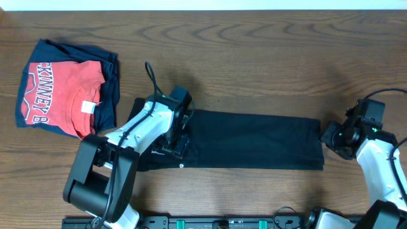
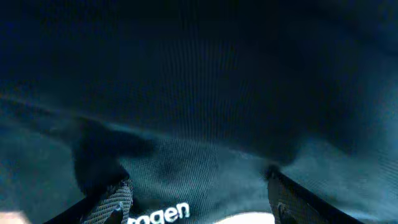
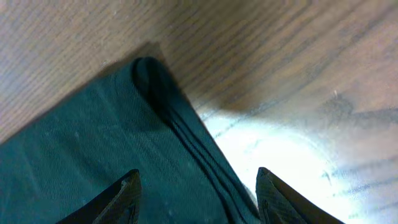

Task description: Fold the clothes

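The shirt's folded end edge needs to be grabbed by my right gripper next, so the end of the folded black shirt can fold over toward the middle.
The black shirt (image 1: 254, 141) lies on the table folded into a long strip running left to right. My left gripper (image 1: 177, 137) is over its left end; in the left wrist view the open fingers (image 2: 196, 199) straddle dark fabric (image 2: 205, 93) with white lettering between them. My right gripper (image 1: 332, 135) is at the strip's right end. In the right wrist view its open fingers (image 3: 196, 196) straddle the folded edge of the shirt (image 3: 81, 168), one finger over fabric and the other over bare wood. Neither gripper holds anything.
A folded red T-shirt with white letters (image 1: 60, 97) lies on a navy garment (image 1: 109, 76) at the far left of the wooden table (image 1: 267, 63). The near table edge runs along the bottom by the arm bases.
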Controlling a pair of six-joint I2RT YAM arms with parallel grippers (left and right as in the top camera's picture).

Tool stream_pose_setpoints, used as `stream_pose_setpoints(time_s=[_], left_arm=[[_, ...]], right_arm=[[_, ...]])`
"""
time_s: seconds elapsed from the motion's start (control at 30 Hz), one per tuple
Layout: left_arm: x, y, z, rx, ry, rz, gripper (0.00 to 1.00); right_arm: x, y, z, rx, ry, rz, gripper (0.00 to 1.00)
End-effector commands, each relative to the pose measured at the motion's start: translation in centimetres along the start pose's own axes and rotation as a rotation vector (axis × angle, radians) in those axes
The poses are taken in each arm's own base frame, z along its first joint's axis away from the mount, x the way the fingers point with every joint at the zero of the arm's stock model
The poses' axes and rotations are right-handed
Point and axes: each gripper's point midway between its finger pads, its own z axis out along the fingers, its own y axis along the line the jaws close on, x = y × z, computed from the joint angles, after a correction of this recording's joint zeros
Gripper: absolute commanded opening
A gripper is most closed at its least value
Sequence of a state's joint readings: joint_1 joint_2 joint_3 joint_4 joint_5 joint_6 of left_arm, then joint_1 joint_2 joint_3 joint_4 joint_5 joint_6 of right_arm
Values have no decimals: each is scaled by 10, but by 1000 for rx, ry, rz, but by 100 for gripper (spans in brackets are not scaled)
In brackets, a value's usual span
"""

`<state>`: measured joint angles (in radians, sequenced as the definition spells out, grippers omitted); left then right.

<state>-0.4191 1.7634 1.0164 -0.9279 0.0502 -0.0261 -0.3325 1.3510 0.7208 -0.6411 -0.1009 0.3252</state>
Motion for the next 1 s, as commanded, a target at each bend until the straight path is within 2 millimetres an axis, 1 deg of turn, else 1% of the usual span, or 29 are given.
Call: stream_pose_setpoints(time_s=[0.0, 0.1, 0.13, 0.2, 0.27, 0.43, 0.53, 0.67, 0.77, 0.87, 0.97], left_arm=[[6, 0, 4, 11, 0, -7, 71], [6, 0, 4, 11, 1, -7, 71], [6, 0, 4, 11, 1, -7, 72], [5, 0, 3, 11, 0, -7, 72], [4, 0, 0, 13, -1, -7, 72], [-1, -7, -15, 49, -4, -7, 72], [-4, -7, -23, 50, -10, -6, 72], [-6, -7, -31, 50, -16, -6, 72], [-5, -7, -35, 51, -18, -6, 72], [-5, -7, -38, 51, -24, -6, 72], [-5, -7, -43, 53, -46, -5, 72]], right_arm=[[-5, 0, 9, -8, -5, -52, 59], [-2, -1, 19, -7, 21, -105, 58], [1, 0, 23, -14, 41, -114, 56], [14, 7, 30, -70, 105, -154, 50], [25, 12, 35, -110, 161, -179, 49], [45, 4, 46, -86, 265, -170, 50], [54, 0, 52, -76, 308, -160, 47], [57, -6, 59, -58, 332, -152, 45], [56, -10, 59, -70, 332, -162, 48], [52, -3, 56, -161, 323, -126, 48], [37, -2, 51, -259, 286, -44, 49]])
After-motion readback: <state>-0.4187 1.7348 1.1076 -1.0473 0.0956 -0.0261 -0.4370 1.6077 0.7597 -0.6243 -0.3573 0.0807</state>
